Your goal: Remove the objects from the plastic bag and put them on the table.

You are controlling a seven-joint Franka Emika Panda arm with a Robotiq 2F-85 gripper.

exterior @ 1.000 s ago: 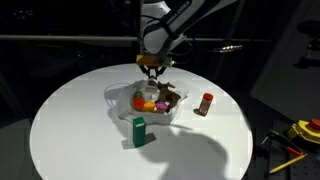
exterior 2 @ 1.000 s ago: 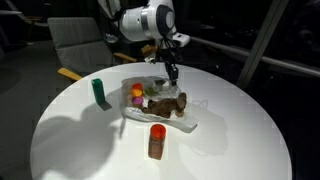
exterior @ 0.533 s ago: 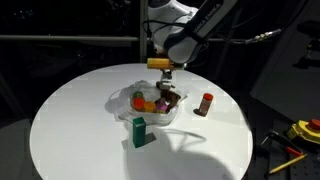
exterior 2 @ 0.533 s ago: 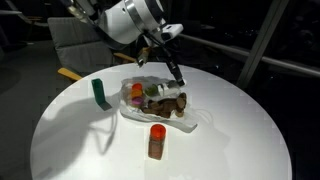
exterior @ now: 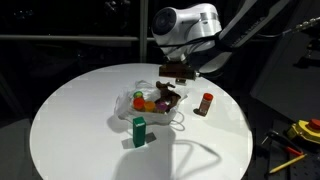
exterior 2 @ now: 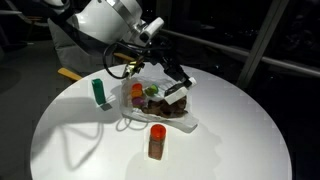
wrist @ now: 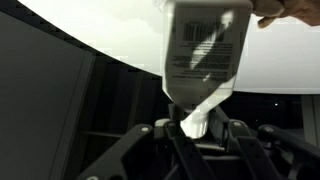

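Observation:
The bottle is hanging with its lower end above the bag's edge, so my gripper should keep holding it and lower it about 8 cm first, until it rests on the tabletop by the spice jar, and only then let go.
A clear plastic bag (exterior: pixel 128 97) (exterior 2: pixel 190 122) lies in the middle of the round white table (exterior: pixel 70 120) (exterior 2: pixel 230 130). It holds orange, red and purple items (exterior: pixel 145 100) (exterior 2: pixel 137 92) and a brown item (exterior 2: pixel 165 106). My gripper (exterior: pixel 177 66) (exterior 2: pixel 168 84) hangs just above the bag's far side, shut on a white bottle (exterior: pixel 178 72) (exterior 2: pixel 176 92) with a printed label. In the wrist view the bottle (wrist: pixel 205 45) stands out from the gripper (wrist: pixel 198 125), whose jaws are closed on its white cap.
A green box (exterior: pixel 139 131) (exterior 2: pixel 100 93) stands on the table beside the bag. A red-capped brown spice jar (exterior: pixel 206 104) (exterior 2: pixel 157 141) stands on the other side. Yellow tools (exterior: pixel 300 130) lie off the table. A chair (exterior 2: pixel 80 40) stands behind the table.
The gripper was already holding the bottle above the bag, and the arm swung and turned the wrist so the bottle hangs above the bag's edge.

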